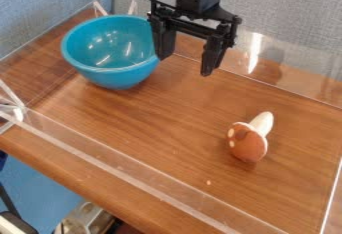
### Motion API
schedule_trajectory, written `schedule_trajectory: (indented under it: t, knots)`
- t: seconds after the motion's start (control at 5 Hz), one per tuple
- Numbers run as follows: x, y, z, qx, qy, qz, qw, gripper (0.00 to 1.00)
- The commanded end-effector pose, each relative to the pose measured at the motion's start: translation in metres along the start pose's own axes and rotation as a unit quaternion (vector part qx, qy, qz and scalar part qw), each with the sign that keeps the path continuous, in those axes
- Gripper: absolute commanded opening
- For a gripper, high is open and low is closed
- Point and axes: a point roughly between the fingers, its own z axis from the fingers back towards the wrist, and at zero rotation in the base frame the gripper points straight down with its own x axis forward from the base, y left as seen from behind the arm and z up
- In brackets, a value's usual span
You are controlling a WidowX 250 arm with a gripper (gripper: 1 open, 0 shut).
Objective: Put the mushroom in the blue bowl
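Observation:
The gripper grabs the mushroom's orange-brown cap (246, 142) next, to put the mushroom in the blue bowl (111, 52).
The mushroom (250, 138) lies on its side on the wooden table, toward the right front, its orange-brown cap nearest me and its cream stem pointing away. The blue bowl (111, 52) sits upright at the back left and looks empty. My gripper (191, 54) hangs above the table just right of the bowl, pointing down, its two black fingers (211, 56) spread apart with nothing between them. It is well clear of the mushroom, which lies to its lower right.
Low clear acrylic walls (160, 148) run around the wooden tabletop (147, 108). A blue fabric backdrop stands behind the table. Floor clutter shows below the front edge.

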Motion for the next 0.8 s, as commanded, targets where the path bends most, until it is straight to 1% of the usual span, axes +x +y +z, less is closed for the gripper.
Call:
schedule_trajectory:
  t: [0.0, 0.2, 0.4, 0.6]
  knots:
    - [0.004, -0.013, -0.005, -0.003, -0.001, -0.013, 0.9999, 1.0]
    - [0.008, -0.033, -0.019, -0.009, 0.003, -0.032, 0.9994, 1.0]
    - [0.01, -0.066, -0.039, -0.01, 0.01, -0.055, 0.9984, 1.0]
    - [0.011, -0.096, -0.065, -0.006, 0.012, -0.054, 0.9985, 1.0]
